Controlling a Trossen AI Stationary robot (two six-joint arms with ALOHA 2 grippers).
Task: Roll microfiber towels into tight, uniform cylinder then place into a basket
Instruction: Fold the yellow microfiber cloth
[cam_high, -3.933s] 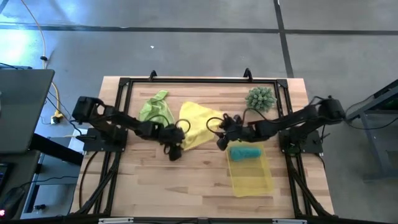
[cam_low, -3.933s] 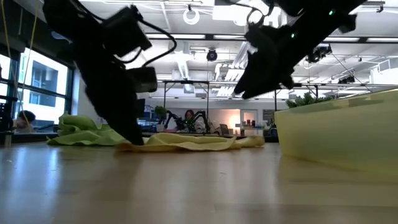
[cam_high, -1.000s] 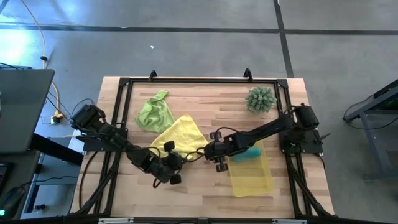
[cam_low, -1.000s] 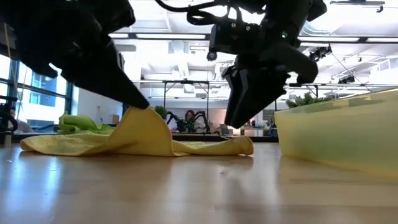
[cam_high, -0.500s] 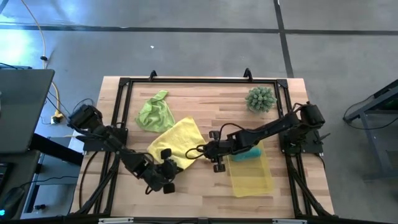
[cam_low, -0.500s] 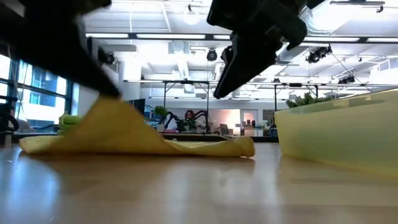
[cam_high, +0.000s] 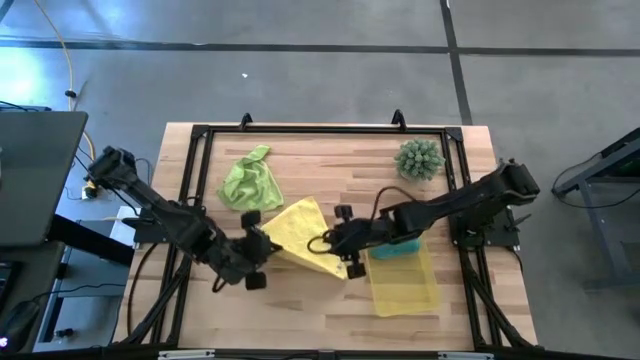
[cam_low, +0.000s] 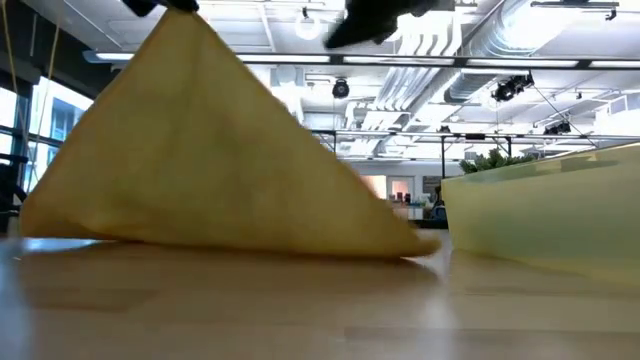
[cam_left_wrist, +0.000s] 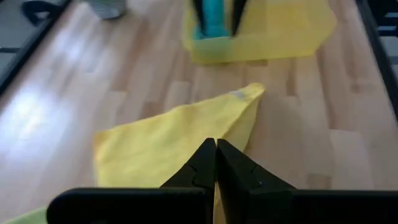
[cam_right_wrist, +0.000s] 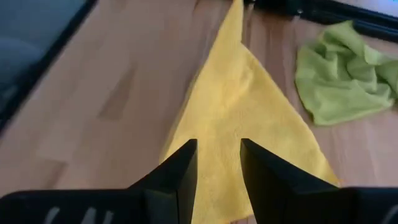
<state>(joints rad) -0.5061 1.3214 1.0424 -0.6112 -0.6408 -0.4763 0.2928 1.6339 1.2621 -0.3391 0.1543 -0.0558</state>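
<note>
The yellow towel (cam_high: 300, 238) needs to be spread out for rolling, so my right gripper should grab it by its loose corner (cam_high: 342, 274) next.
The yellow towel (cam_high: 300, 238) stands as a lifted triangle at mid-table, a tall tent in the low view (cam_low: 220, 150). My left gripper (cam_high: 262, 252) is shut on its left side. My right gripper (cam_high: 325, 243) hovers open over its right part, the cloth showing below the gap (cam_right_wrist: 216, 146). The lime green towel (cam_high: 248, 180) lies crumpled on the table farther back. The rolled teal towel (cam_high: 395, 245) lies in the far end of the yellow basket (cam_high: 410, 285). My left gripper pinches the yellow towel between its two shut fingers at the tent's peak (cam_low: 185, 20), the cloth spreading just past the fingertips (cam_left_wrist: 208, 134). One layer or several, I cannot tell. The fingers come from the table's left. The towel hangs below them, its lower edge (cam_low: 200, 245) and far corner (cam_left_wrist: 249, 93) on the table.
A spiky green plant (cam_high: 419, 159) stands at the far right. A black frame (cam_high: 300, 130) borders the work area. Bare wood lies along the near edge (cam_high: 300, 300). The basket wall (cam_low: 540, 215) rises close to the towel's right end.
My left gripper has gone up and a little toward the table's left edge with the yellow towel. The held part has risen from a low hump into a tall tent, while the right end and lower edge stay on the table. My right gripper has also gone up.
</note>
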